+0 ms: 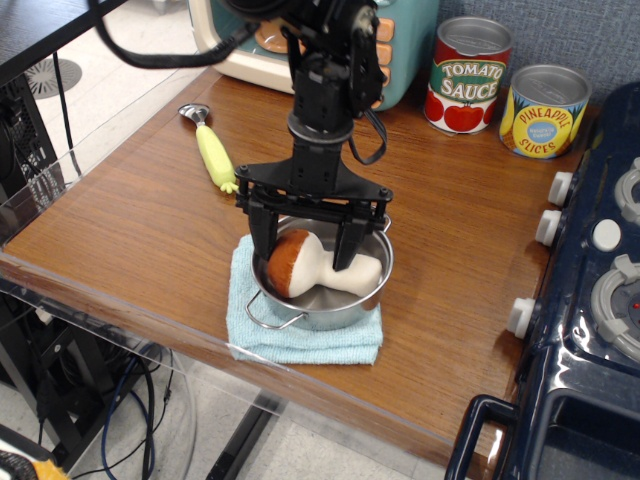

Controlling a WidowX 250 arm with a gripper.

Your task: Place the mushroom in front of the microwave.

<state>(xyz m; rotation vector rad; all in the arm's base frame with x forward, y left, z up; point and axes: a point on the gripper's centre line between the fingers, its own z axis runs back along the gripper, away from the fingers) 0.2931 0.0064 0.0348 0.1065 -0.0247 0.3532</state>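
Observation:
My gripper grabs the mushroom's reddish-brown cap [289,262] next, to set the mushroom in front of the microwave [405,45].
The mushroom [300,266], with a reddish-brown cap and cream stem, lies on its side in a steel pot [372,290] on a light blue cloth [300,338]. My gripper [303,257] is open and lowered into the pot, one finger behind the cap on the left and the other across the stem, straddling the mushroom. The fingers are spread wide and not closed on it. The teal and cream microwave [405,45] stands at the back of the table, partly hidden by my arm.
A yellow-green handled scoop [211,150] lies left of the arm. A tomato sauce can [468,75] and a pineapple slices can [543,111] stand at the back right. A dark blue toy stove [590,300] lines the right side. The table's front edge is near the cloth.

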